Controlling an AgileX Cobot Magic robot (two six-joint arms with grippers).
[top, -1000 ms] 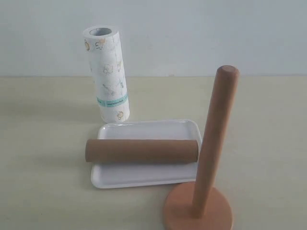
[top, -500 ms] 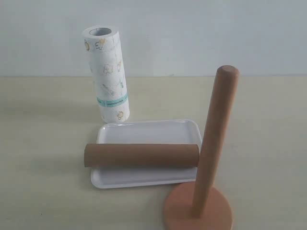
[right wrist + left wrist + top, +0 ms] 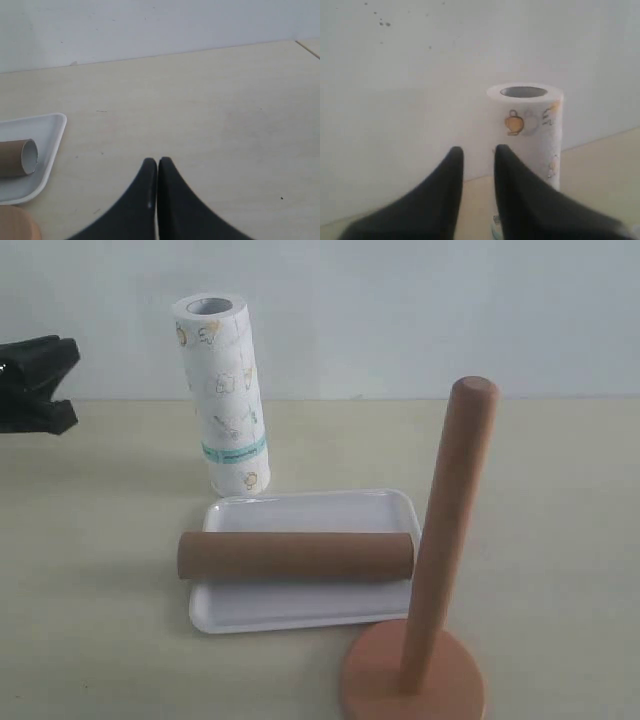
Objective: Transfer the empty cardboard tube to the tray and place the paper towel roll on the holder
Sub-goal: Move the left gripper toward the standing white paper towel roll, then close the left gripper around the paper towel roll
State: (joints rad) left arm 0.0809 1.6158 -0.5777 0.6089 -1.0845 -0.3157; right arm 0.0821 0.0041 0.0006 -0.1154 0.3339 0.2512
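The roll's core needs to stay free for the holder. My left gripper should grab the paper towel roll by its printed middle next.
The brown cardboard tube lies on its side across the white tray; the right wrist view shows its open end on the tray. The printed paper towel roll stands upright behind the tray, and is seen ahead of the black fingers. The wooden holder stands bare at the front right. My left gripper enters at the far left edge, well apart from the roll, its jaws a little apart and empty. My right gripper is shut over bare table.
A pale wall runs behind the table. The holder's round base shows at the corner of the right wrist view, next to the tray. A table seam runs at the far side.
The left gripper has come into the exterior view at the left edge and its jaws have parted slightly. The tube shifted a little on the tray and back.
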